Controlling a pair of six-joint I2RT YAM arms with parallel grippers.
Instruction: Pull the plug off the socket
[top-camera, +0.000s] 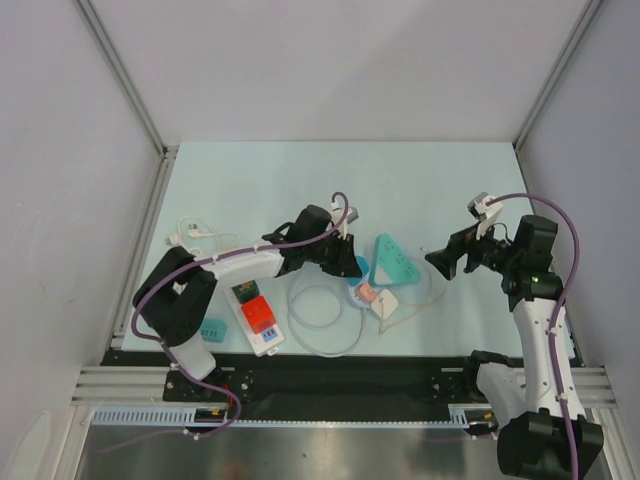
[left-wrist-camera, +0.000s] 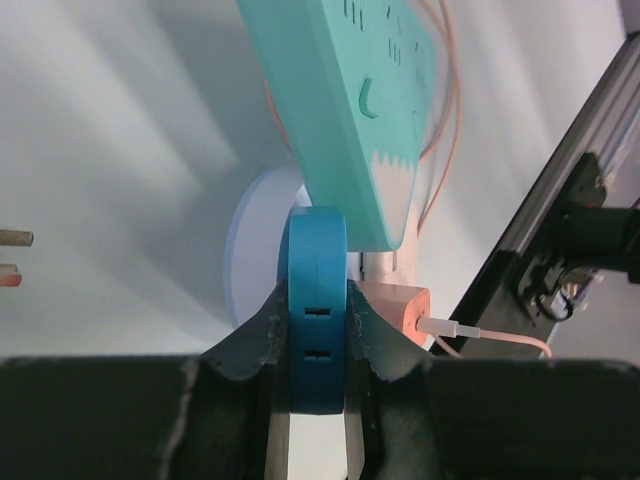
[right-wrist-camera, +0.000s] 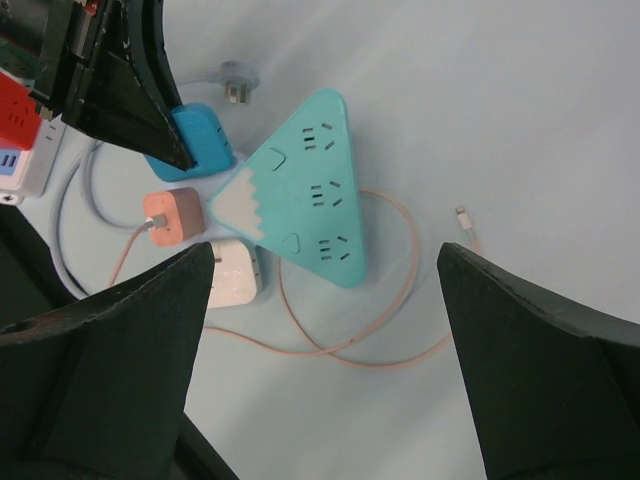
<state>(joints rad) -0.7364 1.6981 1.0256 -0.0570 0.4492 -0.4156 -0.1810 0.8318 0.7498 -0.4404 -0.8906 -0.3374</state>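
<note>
My right gripper is due to grab the teal triangular power strip (top-camera: 392, 262) (right-wrist-camera: 337, 193) across its flat sides, opposite its white-tipped corner. That will let it pull the strip off the round white socket.
A teal triangular plug (top-camera: 392, 262) lies at the table's middle; it also shows in the left wrist view (left-wrist-camera: 360, 110) and the right wrist view (right-wrist-camera: 300, 190). A blue adapter (left-wrist-camera: 317, 300) sits against the teal plug's white-tipped corner. My left gripper (left-wrist-camera: 318, 310) is shut on this blue adapter (right-wrist-camera: 205, 140), one finger on each flat side; in the top view it shows at the left gripper's fingertips. An orange charger (right-wrist-camera: 165, 218) and a white charger (right-wrist-camera: 232, 275) sit beside that corner. My right gripper (right-wrist-camera: 325, 250) is wide open, empty, hovering right of the teal plug (top-camera: 445, 262).
A white power strip (top-camera: 258, 318) carrying a red plug lies at the front left. A grey cable loop (top-camera: 320, 310) and a thin pink cable (right-wrist-camera: 380, 350) curl near the chargers. A loose grey plug (right-wrist-camera: 237, 82) lies behind. A white cable (top-camera: 195, 235) lies at the far left.
</note>
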